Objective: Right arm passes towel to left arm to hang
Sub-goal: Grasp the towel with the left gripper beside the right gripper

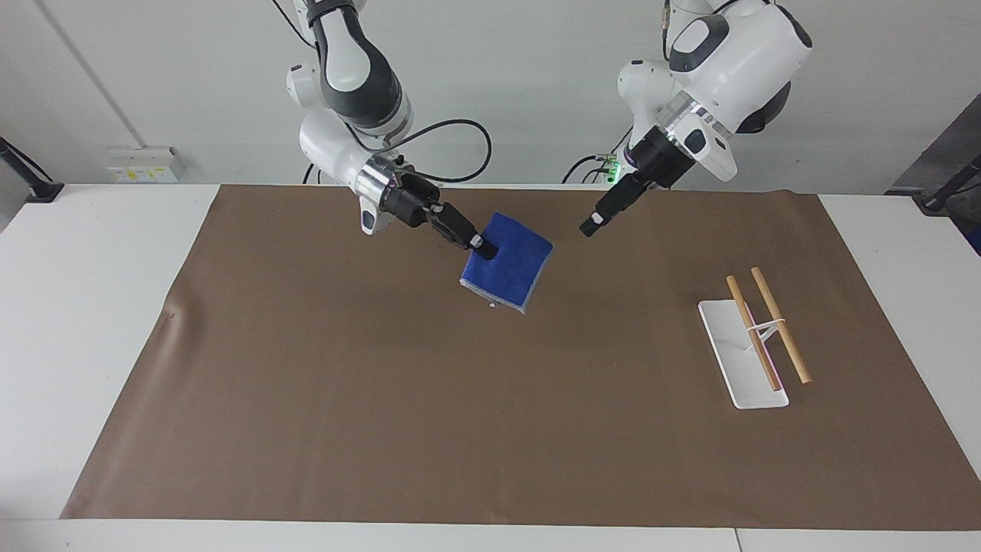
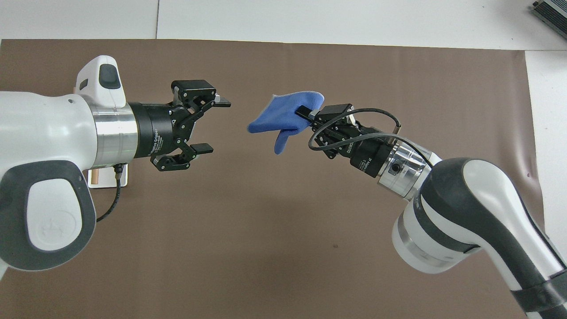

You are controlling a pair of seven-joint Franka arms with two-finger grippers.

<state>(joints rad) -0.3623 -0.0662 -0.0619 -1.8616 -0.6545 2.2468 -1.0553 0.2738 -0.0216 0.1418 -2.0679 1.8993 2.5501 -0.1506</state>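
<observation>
The loose cloth hangs slack below my right gripper, so my left gripper will next grab the towel's upper edge, which is held taut.
My right gripper (image 1: 483, 245) is shut on one edge of the royal-blue towel (image 1: 510, 264) and holds it up in the air over the middle of the brown mat; the towel (image 2: 285, 119) hangs from the right gripper (image 2: 305, 113) with its grey hem low. My left gripper (image 1: 592, 224) is open and empty, raised over the mat and pointed at the towel, a short gap away. In the overhead view the left gripper (image 2: 212, 126) faces the towel with its jaws spread wide.
A white rack base (image 1: 737, 353) with two wooden rods (image 1: 780, 325) stands on the brown mat (image 1: 383, 399) toward the left arm's end of the table. In the overhead view the left arm hides most of the rack (image 2: 108, 177).
</observation>
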